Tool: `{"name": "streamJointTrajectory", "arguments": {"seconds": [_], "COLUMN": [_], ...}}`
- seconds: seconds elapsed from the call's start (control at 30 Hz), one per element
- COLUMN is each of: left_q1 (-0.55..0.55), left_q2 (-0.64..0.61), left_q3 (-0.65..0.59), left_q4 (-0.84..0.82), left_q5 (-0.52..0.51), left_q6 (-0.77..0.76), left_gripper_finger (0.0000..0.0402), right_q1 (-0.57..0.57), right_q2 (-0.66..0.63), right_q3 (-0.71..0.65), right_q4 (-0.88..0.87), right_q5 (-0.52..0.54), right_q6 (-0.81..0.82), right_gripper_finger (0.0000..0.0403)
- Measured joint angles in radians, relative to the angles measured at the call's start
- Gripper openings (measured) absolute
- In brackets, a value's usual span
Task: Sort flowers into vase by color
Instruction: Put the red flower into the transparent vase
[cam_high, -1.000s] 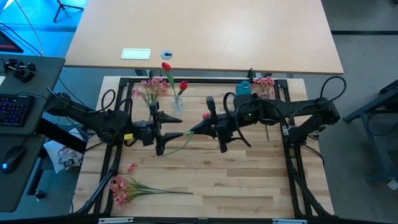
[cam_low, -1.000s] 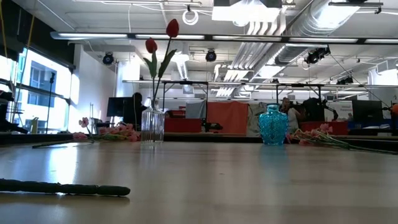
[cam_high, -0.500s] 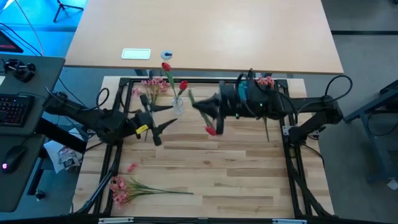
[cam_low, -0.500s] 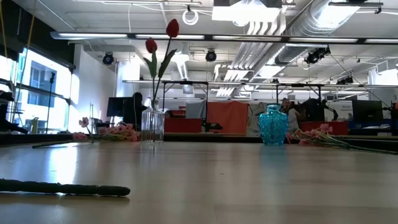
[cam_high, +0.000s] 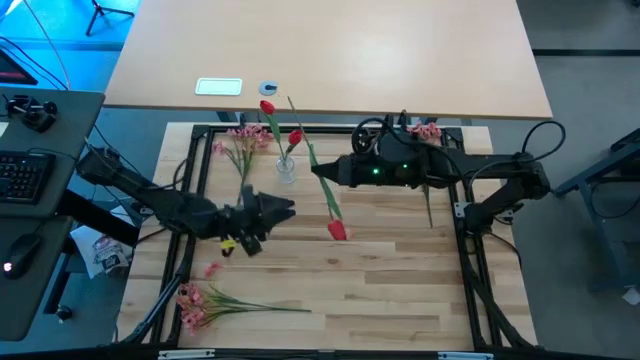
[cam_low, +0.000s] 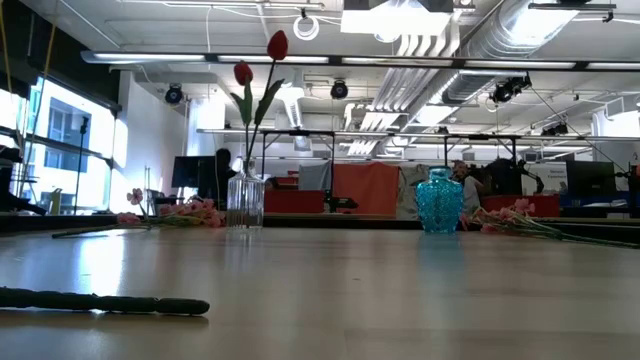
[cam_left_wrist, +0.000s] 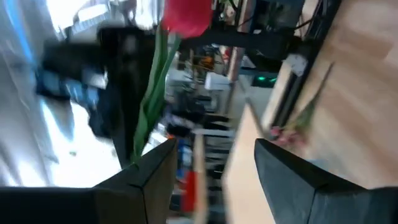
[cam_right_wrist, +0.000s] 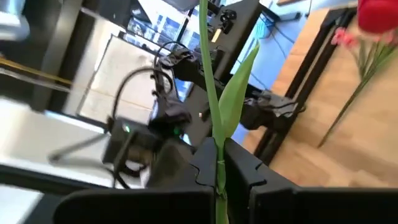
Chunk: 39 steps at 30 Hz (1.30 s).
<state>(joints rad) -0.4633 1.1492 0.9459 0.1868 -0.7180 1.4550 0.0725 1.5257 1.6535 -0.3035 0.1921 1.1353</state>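
Observation:
The left gripper will next grab the red tulip by its stem, below the bloom, to sort the tulip into the clear vase (cam_high: 286, 166).
My right gripper (cam_high: 318, 172) is shut on a red tulip (cam_high: 337, 230), held in the air over the middle of the table; its stem runs back past the clear vase (cam_high: 286, 166). That vase holds two red tulips (cam_low: 277, 45). A blue vase (cam_low: 438, 200) stands to its right. My left gripper (cam_high: 280, 208) hovers open left of the held tulip, which shows beyond its fingers as a red bloom (cam_left_wrist: 186, 15). Sprays of pink flowers lie at the near left (cam_high: 195, 300), far left (cam_high: 235, 140) and far right (cam_high: 425, 130). My right gripper pinches the tulip's green stem (cam_right_wrist: 217, 163) between its two fingers, about midway along it, beside a leaf. The fingers come level from the table's right and lie across the stem. The tulip is lifted clear, its bloom toward the near edge.
A black frame (cam_high: 330, 130) borders the wooden table. A dark stem-like thing (cam_low: 100, 300) lies close to the low camera. A desk with a keyboard (cam_high: 25, 175) stands left of the table. Bare wood lies at the near right.
My right gripper has rolled and gone toward the far edge, swinging the tulip from lying left to right until its bloom points to the near edge. My left gripper has rolled too and moved a little toward the near edge, staying open.

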Motion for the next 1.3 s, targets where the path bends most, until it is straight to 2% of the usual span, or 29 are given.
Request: {"name": "streamJointTrajectory", "arguments": {"seconds": [0.07, 0.27, 0.5, 0.87, 1.2, 1.3], "left_q1": [-0.003, 0.015, 0.02, 0.04, 0.069, 0.073], "left_q2": [0.029, 0.074, 0.075, 0.075, 0.107, 0.113], "left_q3": [0.001, 0.01, 0.01, 0.01, 0.01, 0.01], "left_q4": [0.062, 0.183, 0.185, 0.185, 0.189, 0.209], "left_q5": [0.003, 0.026, 0.092, 0.116, 0.13, 0.122], "left_q6": [0.103, 0.162, 0.174, 0.17, 0.177, 0.24], "left_gripper_finger": [0.0202, 0.0202, 0.0202, 0.02, 0.0143, 0.0121], "right_q1": [0.0, 0.033, 0.044, 0.046, 0.038, 0.039], "right_q2": [0.014, 0.072, 0.123, 0.127, 0.13, 0.13], "right_q3": [0.0, 0.0, 0.0, 0.0, 0.0, 0.0], "right_q4": [0.03, 0.06, 0.164, 0.16, 0.138, 0.105], "right_q5": [0.0, -0.008, -0.013, -0.019, -0.017, -0.017], "right_q6": [0.043, 0.151, 0.196, 0.203, 0.201, 0.211], "right_gripper_finger": [0.0, 0.0, 0.0, 0.0, 0.0, 0.0]}}
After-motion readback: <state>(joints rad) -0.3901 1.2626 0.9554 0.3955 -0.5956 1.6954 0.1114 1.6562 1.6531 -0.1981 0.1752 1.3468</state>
